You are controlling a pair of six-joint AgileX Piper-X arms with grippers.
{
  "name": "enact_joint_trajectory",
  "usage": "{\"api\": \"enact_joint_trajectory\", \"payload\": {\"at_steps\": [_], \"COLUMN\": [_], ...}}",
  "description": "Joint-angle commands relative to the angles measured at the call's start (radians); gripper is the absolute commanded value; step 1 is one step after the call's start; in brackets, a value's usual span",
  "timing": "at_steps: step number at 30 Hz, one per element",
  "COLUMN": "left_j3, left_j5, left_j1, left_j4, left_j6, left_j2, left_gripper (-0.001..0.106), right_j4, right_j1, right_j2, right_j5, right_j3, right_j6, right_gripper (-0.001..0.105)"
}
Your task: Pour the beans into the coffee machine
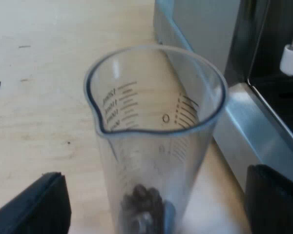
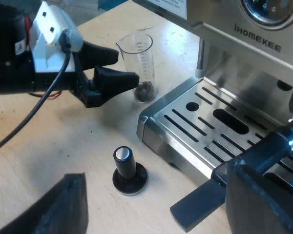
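The left gripper picks up the measuring glass by its round side (image 1: pixel 154 168) next, and the glass's rim stays free to pour out the beans.
A clear measuring glass (image 1: pixel 156 122) with printed scale marks stands upright on the wooden table, a small heap of coffee beans (image 1: pixel 141 202) at its bottom. My left gripper (image 1: pixel 156 207) is open, one black finger on each side of the glass with a gap to its wall. The right wrist view shows the glass (image 2: pixel 140 58) beside the espresso machine's drip tray (image 2: pixel 219 122), with the left gripper (image 2: pixel 128 67) reaching toward it. My right gripper (image 2: pixel 132 207) is open above the table, holding nothing.
A tamper with a black knob (image 2: pixel 128 171) stands on the table close to the drip tray's corner, beneath my right gripper. The machine's steam wand (image 2: pixel 201 58) hangs over the tray edge near the glass. The wand's white tip (image 1: pixel 291 59) shows beyond the glass.
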Motion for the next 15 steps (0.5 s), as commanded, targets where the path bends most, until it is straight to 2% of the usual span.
{"api": "enact_joint_trajectory", "payload": {"at_steps": [1, 4, 15], "left_j3": [-0.021, -0.070, -0.125], "left_j5": [-0.012, -0.012, -0.012], "left_j1": [-0.005, -0.005, -0.005], "left_j4": [-0.026, -0.042, -0.054], "left_j6": [-0.003, -0.003, -0.003], "left_j2": [0.013, 0.069, 0.133], "left_gripper": [0.091, 0.091, 0.090], "right_j4": [-0.013, -0.013, -0.013], "right_j1": [0.001, 0.001, 0.001], "right_j2": [-0.004, -0.004, -0.004], "right_j5": [-0.001, -0.001, -0.001], "right_j3": [-0.010, -0.010, -0.010], "right_j6": [-0.003, -0.003, -0.003], "right_gripper": [0.062, 0.062, 0.062]}}
